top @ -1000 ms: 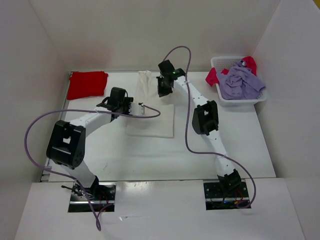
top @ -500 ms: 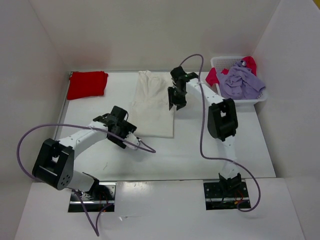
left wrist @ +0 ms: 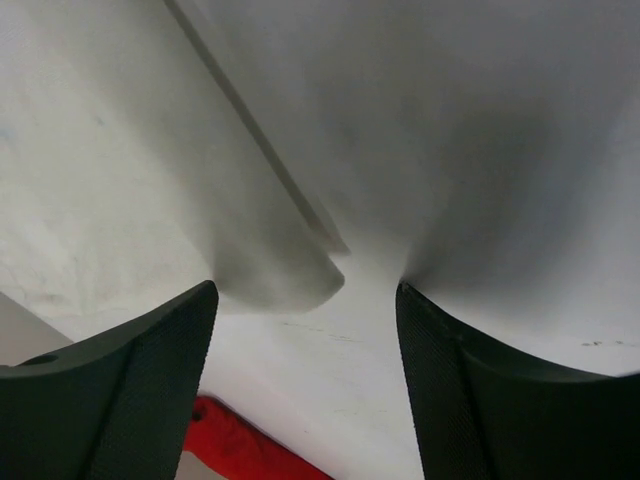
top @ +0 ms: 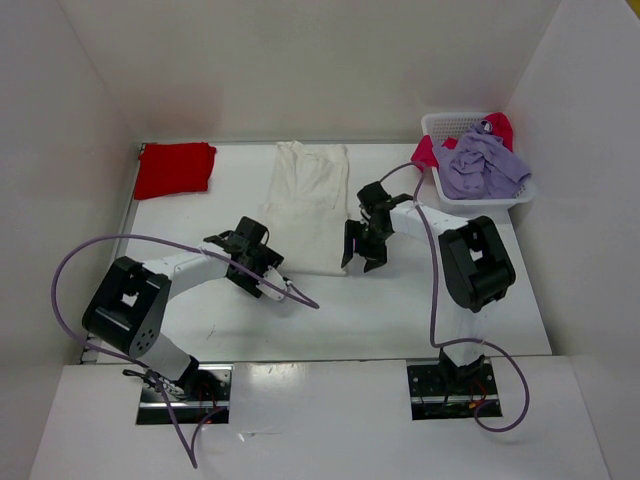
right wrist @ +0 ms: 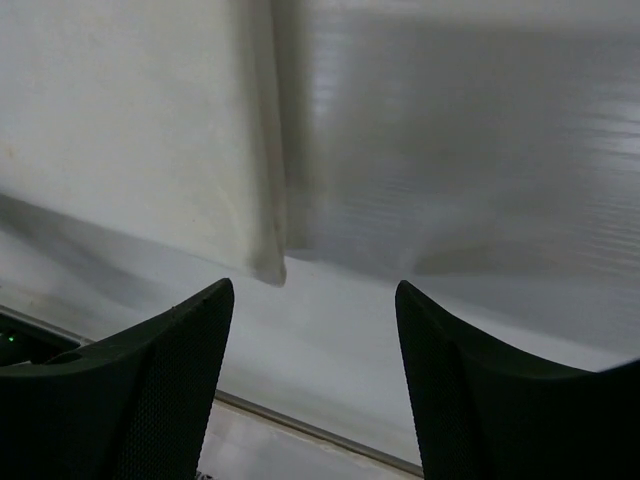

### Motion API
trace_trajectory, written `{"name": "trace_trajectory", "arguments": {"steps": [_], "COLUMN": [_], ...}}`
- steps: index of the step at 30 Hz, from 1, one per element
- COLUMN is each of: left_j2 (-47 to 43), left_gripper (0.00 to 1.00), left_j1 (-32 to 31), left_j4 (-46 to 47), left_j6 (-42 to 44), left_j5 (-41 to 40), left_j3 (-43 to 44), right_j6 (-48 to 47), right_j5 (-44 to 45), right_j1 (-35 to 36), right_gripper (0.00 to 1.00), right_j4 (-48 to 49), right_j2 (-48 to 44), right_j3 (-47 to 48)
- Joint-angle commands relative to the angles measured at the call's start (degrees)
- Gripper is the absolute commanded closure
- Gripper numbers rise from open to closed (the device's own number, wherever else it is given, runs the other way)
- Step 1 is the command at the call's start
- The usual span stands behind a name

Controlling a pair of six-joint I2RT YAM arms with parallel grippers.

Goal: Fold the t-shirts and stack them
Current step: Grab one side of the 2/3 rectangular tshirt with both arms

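Note:
I should next grab the t-shirt with my left gripper by its near corner, opposite my right gripper's corner, to fold the near end of the off-white t-shirt evenly over to its far end.
An off-white t-shirt lies flat as a long strip in the middle of the table. My left gripper hovers open at its near left corner; the left wrist view shows that cloth just ahead of the empty jaws, with a red t-shirt beyond. My right gripper is open beside the near right corner, the cloth ahead and left of its empty jaws. The folded red t-shirt rests at the back left. Lavender and pinkish red t-shirts sit crumpled in the basket.
The white mesh basket stands at the back right against the wall. White walls close in the table on the left, back and right. Purple cables loop from both arms over the near part of the table.
Both grippers opened and let go of the off-white shirt, which now lies stretched out flat. The right gripper came from the back to the shirt's near right corner; the left drew nearer too.

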Motion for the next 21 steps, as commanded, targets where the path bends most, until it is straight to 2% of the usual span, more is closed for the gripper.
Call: {"name": "trace_trajectory", "arguments": {"steps": [1,5,8,9,11,15,18,19,21], "left_j2": [2.7,3.9,3.9,3.9,3.9,3.9,3.9,3.9,3.9], "left_gripper": [0.23,0.31,0.43,0.52,0.61,0.75,0.87,0.89,0.94], "left_j1": [-0.2,-0.2,-0.2,-0.2,-0.2,-0.2,-0.2,-0.2,-0.2], "left_j4": [2.3,4.8,5.5,5.5,5.0,4.5,4.5,4.5,4.5], "left_j6": [-3.0,-5.0,-5.0,-5.0,-5.0,-6.2,-7.2,-7.2,-7.7], "left_j5": [0.6,1.1,0.5,0.5,0.5,1.6,2.7,2.7,3.2], "left_j3": [-1.5,-0.9,-1.5,-1.5,-1.5,-0.4,0.1,0.1,0.1], "right_j6": [3.8,5.8,5.8,5.8,6.3,7.0,7.6,7.6,7.6], "right_j5": [-2.1,-2.7,-4.5,-4.5,-5.1,-6.8,-7.4,-7.4,-9.0], "right_j1": [2.9,2.9,2.9,2.9,2.9,2.9,3.5,3.5,3.5], "right_gripper": [0.28,0.27,0.27,0.3,0.33,0.38,0.49,0.61,0.75], "right_j4": [7.5,10.1,10.6,10.6,10.1,10.1,10.1,10.1,10.1], "right_j2": [-1.5,1.2,2.9,4.1,5.2,5.9,6.5,7.4,8.3], "right_j3": [-0.6,-1.1,-1.1,-1.6,-1.6,-3.5,-4.3,-4.3,-4.3]}}
